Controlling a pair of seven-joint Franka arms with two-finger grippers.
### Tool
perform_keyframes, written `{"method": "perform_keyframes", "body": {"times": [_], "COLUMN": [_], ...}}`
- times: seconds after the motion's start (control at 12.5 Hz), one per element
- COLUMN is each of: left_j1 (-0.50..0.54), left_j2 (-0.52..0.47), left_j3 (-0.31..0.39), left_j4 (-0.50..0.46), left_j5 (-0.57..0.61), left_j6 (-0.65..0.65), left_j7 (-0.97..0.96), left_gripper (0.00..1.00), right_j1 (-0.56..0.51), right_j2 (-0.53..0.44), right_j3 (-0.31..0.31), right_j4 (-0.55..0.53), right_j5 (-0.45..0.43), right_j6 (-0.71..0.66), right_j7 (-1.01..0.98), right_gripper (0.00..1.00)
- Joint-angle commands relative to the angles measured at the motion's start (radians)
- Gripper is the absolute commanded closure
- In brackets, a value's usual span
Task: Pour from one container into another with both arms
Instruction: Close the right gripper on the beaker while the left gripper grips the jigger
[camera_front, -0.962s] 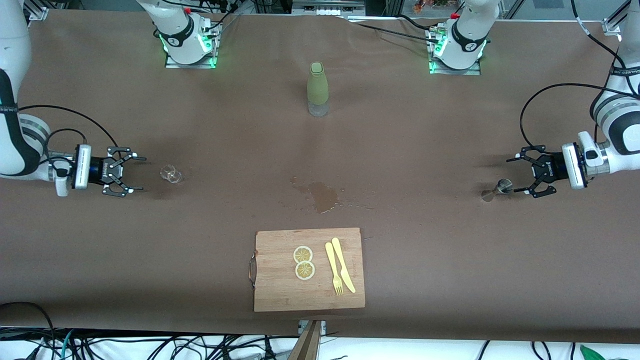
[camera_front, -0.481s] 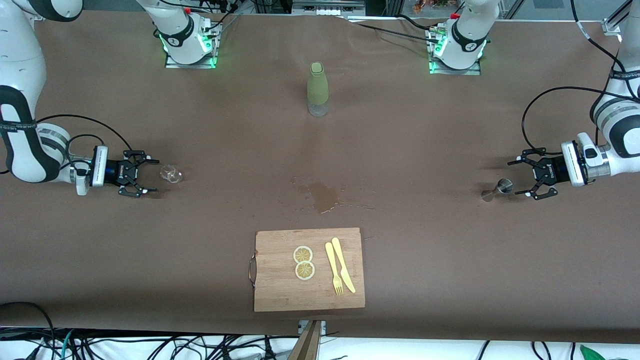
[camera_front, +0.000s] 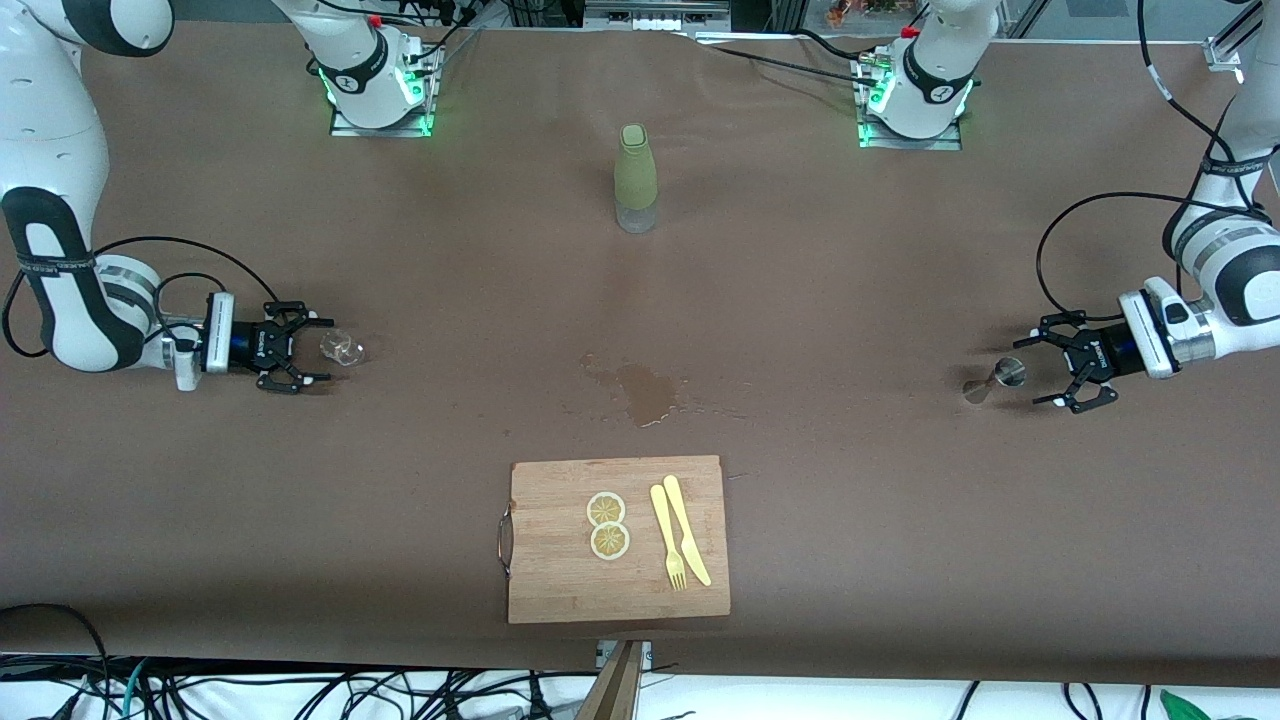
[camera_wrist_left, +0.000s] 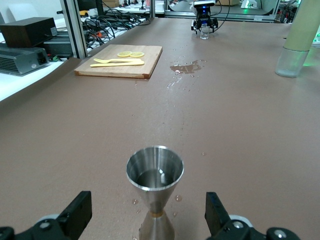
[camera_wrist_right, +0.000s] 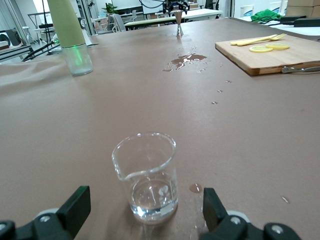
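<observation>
My right gripper needs to move forward before it closes on the glass cup, because its fingers reach only the near side of the cup.
The tiny clear glass cup (camera_front: 342, 348) stands upright toward the right arm's end of the table, with a little clear liquid in it (camera_wrist_right: 147, 175). My right gripper (camera_front: 320, 349) is low over the table, open, its fingertips (camera_wrist_right: 77, 204) reaching only the near side of the cup without touching it. The steel hourglass jigger (camera_front: 1006, 375) stands upright toward the left arm's end, a little liquid in its top bowl (camera_wrist_left: 155, 172). My left gripper (camera_front: 1040, 368) is open too, its fingertips (camera_wrist_left: 215, 212) wide apart on both sides of the jigger, clear of it.
A tall olive-green bottle (camera_front: 634, 180) stands mid-table near the bases. A spill (camera_front: 645, 392) wets the table's middle, with droplets around it. Nearer the front camera lies a wooden cutting board (camera_front: 560, 570) carrying two lemon slices (camera_front: 607, 525), a yellow fork and a yellow knife (camera_front: 680, 540).
My right gripper has slid inward up to the glass cup; the left one has shifted toward the front, lining up with the jigger. Both stayed open; neither container moved.
</observation>
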Motion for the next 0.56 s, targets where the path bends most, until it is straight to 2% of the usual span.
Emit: {"method": "perform_keyframes", "body": {"times": [0.0,0.4,0.48], "left_j1": [-0.004,-0.006,-0.006], "left_j2": [0.052,0.105,0.115], "left_j3": [0.027,0.041,0.041], "left_j4": [0.037,0.048,0.048], "left_j5": [-0.061,-0.11,-0.111], "left_j6": [-0.047,-0.075,-0.082], "left_j7": [0.102,0.173,0.173], "left_gripper": [0.0,0.0,0.0], "right_j1": [0.005,0.04,0.04], "right_j2": [0.014,0.019,0.019], "right_j3": [0.004,0.004,0.004], "right_j4": [0.013,0.015,0.015], "right_j5": [0.019,0.047,0.047], "right_j6": [-0.001,0.005,0.005], "right_j7": [-0.013,-0.014,-0.013], "right_gripper": [0.0,0.02,0.08]}}
